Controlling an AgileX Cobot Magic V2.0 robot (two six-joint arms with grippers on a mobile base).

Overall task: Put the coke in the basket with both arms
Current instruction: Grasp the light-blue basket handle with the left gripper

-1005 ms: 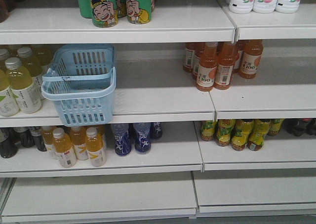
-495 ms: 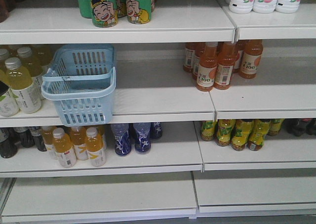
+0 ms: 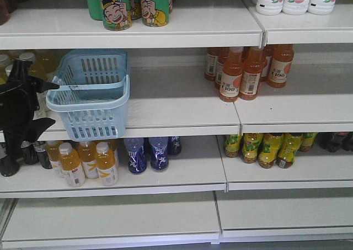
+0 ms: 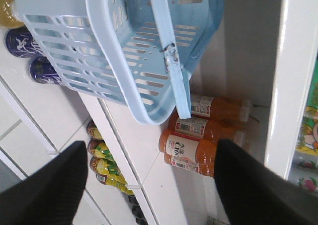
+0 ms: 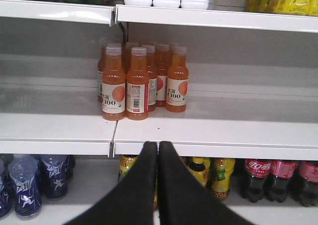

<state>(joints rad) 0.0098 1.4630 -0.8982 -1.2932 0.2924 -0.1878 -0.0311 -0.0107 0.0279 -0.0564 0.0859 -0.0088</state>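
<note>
I should carry the light blue basket along for the coke, so my left gripper should grip the basket by its thin handle [image 3: 88, 87] next.
The light blue basket [image 3: 88, 92] sits on the middle shelf at the left, its front overhanging the shelf edge. In the left wrist view the basket [image 4: 114, 46] fills the top, with one thin handle [image 4: 169, 56] lying across it. My left gripper [image 3: 48, 104] stands open just left of the basket, apart from it, and its fingertips [image 4: 74, 158] show nothing between them. My right gripper [image 5: 158, 146] is shut and empty, facing the shelf edge below the orange bottles; it is outside the front view. The coke is on the lower shelf in the right wrist view.
Orange juice bottles [image 3: 248, 73] stand on the middle shelf at the right. Dark cola bottles with red labels [image 5: 271, 178] and yellow-green bottles [image 3: 265, 148] fill the lower shelf. Pale yellow bottles [image 3: 33, 59] stand behind my left gripper. Green cans [image 3: 116, 7] stand above.
My left gripper has come into the front view from the left and now stands beside the basket, covering the pale yellow bottles. The basket has not moved.
</note>
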